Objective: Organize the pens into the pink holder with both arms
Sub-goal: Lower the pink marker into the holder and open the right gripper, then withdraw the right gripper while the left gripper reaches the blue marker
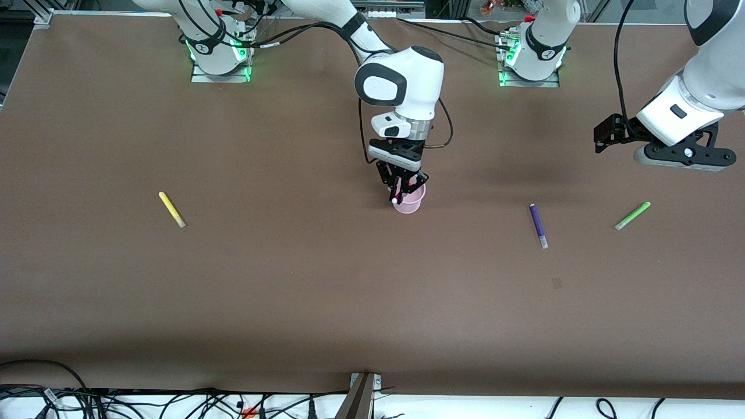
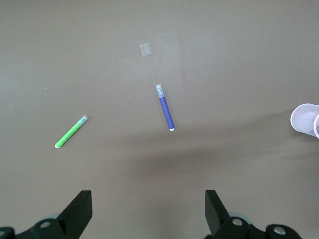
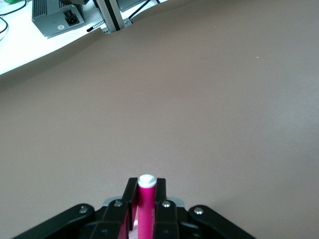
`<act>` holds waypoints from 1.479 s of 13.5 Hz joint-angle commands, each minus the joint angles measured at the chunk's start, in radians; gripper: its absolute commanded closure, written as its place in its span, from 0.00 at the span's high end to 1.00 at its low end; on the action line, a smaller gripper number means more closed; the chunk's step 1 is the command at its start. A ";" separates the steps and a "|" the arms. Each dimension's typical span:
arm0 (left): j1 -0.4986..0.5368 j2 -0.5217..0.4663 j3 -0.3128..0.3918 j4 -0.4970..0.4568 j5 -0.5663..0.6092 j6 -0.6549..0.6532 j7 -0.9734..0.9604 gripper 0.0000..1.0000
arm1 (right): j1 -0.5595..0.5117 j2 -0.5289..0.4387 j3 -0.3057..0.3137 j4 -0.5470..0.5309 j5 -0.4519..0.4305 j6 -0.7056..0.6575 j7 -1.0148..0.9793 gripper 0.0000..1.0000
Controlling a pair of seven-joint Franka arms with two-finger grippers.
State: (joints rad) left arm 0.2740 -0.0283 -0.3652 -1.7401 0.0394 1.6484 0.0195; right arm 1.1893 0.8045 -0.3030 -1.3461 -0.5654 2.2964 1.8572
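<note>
The magenta pen is upright over the pink holder (image 1: 410, 202), inside the holder's rim. The pen would drop in, so my right gripper needs to release it now.
My right gripper (image 1: 401, 187) is shut on the magenta-pink pen (image 1: 397, 195), held upright with its white end toward the front camera, at the rim of the pink holder (image 1: 410, 202) in the table's middle. In the right wrist view the pen (image 3: 146, 211) sits between the fingers of the right gripper (image 3: 146, 193). My left gripper (image 1: 605, 138) hangs open and empty over the table at the left arm's end; the left wrist view shows it open (image 2: 148, 211). The purple pen (image 1: 538, 226) (image 2: 166, 108), green pen (image 1: 632, 216) (image 2: 71, 132) and yellow pen (image 1: 171, 209) lie flat on the table.
A small pale patch (image 1: 556, 283) (image 2: 145, 49) lies on the brown table nearer the front camera than the purple pen. The holder's rim shows at the edge of the left wrist view (image 2: 303, 119). Cables run along the table's front edge (image 1: 174, 401).
</note>
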 commanded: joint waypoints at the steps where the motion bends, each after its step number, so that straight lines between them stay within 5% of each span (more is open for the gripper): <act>1: 0.005 0.019 0.000 0.028 0.005 -0.015 -0.007 1.00 | 0.013 0.018 -0.019 0.030 -0.024 -0.012 0.028 0.00; 2: 0.005 0.024 0.000 0.037 0.007 -0.016 -0.009 1.00 | 0.013 0.018 -0.021 0.030 -0.024 -0.012 0.027 0.00; 3: 0.005 0.027 0.000 0.039 0.007 -0.016 -0.009 1.00 | 0.013 0.018 -0.021 0.030 -0.024 -0.012 0.027 0.10; 5: 0.005 0.051 0.002 0.039 0.008 -0.016 -0.007 1.00 | 0.015 0.018 -0.022 0.030 -0.027 -0.028 0.027 0.41; 12: 0.007 0.152 0.000 0.050 0.020 -0.019 0.008 1.00 | 0.007 -0.025 -0.041 0.045 -0.013 -0.067 -0.013 0.51; 17: -0.006 0.185 -0.003 0.008 0.020 0.011 -0.027 1.00 | -0.141 -0.230 -0.048 0.044 0.352 -0.234 -0.528 0.50; 20: -0.004 0.202 -0.003 -0.126 0.020 0.207 -0.042 1.00 | -0.265 -0.356 -0.054 0.033 0.507 -0.395 -0.850 0.50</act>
State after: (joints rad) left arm 0.2742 0.1642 -0.3654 -1.7778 0.0395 1.7408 0.0025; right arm 0.9966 0.5426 -0.3778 -1.2743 -0.1404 1.9863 1.1859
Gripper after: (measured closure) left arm 0.000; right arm 0.498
